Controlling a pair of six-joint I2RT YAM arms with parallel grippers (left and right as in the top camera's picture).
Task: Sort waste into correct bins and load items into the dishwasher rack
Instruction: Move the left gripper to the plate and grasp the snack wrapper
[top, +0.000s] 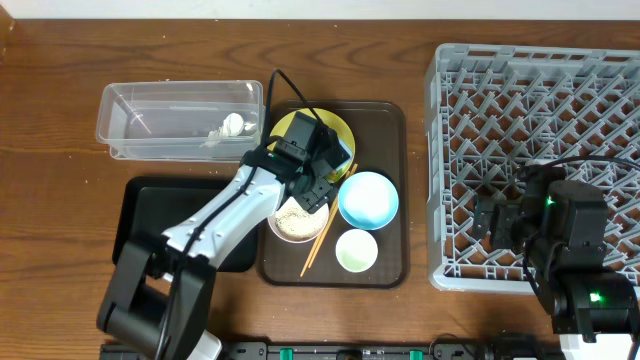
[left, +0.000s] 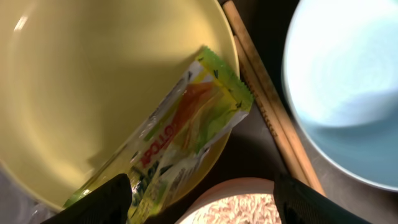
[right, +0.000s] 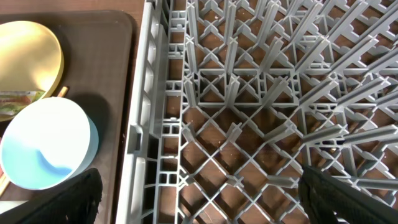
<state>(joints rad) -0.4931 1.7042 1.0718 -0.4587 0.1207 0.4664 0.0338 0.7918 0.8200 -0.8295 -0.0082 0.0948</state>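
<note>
My left gripper comes down toward the wrapper's green end, before it closes on that end. The gripper's fingers are still short of the wrapper's end, on either side of the rice.
The green-yellow snack wrapper (left: 186, 130) lies on the yellow plate (left: 93, 81), over its near rim. My left gripper (left: 205, 208) is open and empty just above the wrapper's lower end and the white bowl of rice (left: 236, 208). Seen from overhead, the left gripper (top: 312, 190) hovers over the plate (top: 343, 130) on the brown tray. The wooden chopsticks (top: 325, 235), the light blue bowl (top: 368, 198) and the pale green cup (top: 356, 250) sit beside it. The crumpled tissue (top: 232, 124) lies in the clear tub (top: 150, 125). My right gripper (right: 205, 205) is open and empty over the grey rack (right: 249, 93).
The black tray (top: 140, 215) lies at front left, partly under the left arm. The brown serving tray (top: 388, 130) holds the dishes, close against the rack's left wall (top: 435, 150). The right arm (top: 560, 240) sits over the rack's front part.
</note>
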